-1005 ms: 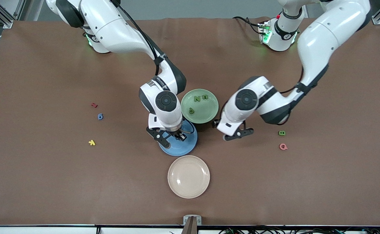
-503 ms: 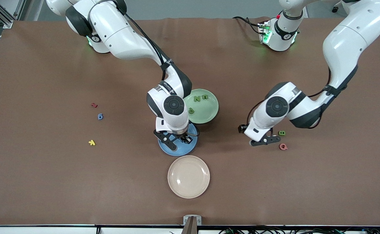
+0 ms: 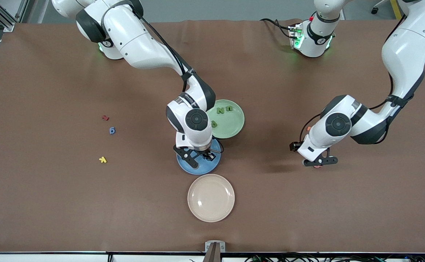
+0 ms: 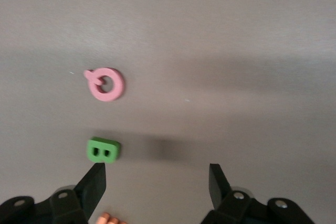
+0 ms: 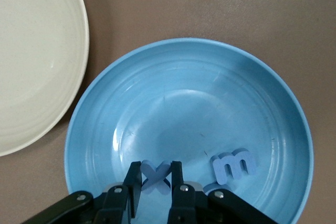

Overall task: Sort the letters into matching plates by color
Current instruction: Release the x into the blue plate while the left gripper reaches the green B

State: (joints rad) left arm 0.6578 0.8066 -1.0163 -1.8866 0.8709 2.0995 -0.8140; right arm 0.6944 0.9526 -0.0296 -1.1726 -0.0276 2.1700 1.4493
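The blue X (image 5: 156, 177) is low over the blue plate's bottom inside the plate's rim and would lie in the plate, so it is time to open my right gripper.
My right gripper (image 3: 202, 155) is low over the blue plate (image 3: 189, 166), shut on a blue letter X (image 5: 156, 178). A blue letter m (image 5: 233, 165) lies in that plate (image 5: 184, 45) beside it. The pale green plate (image 3: 234, 125) holds three green letters (image 3: 220, 110). My left gripper (image 3: 320, 160) is open over the table toward the left arm's end. In the left wrist view a green letter B (image 4: 103, 149) lies just off one fingertip (image 4: 97, 174). The arm hides the B in the front view. A blue letter (image 3: 112, 130) lies toward the right arm's end.
A cream plate (image 3: 211, 197) sits nearer the front camera than the blue plate and also shows in the right wrist view (image 5: 37, 61). A pink letter Q (image 4: 106, 84) lies beside the B. Red (image 3: 105, 117) and yellow (image 3: 103, 159) letters lie near the lone blue letter.
My left arm has swung from beside the green plate toward its own end of the table, over the B and Q. My right gripper has shifted slightly over the blue plate, still holding the X.
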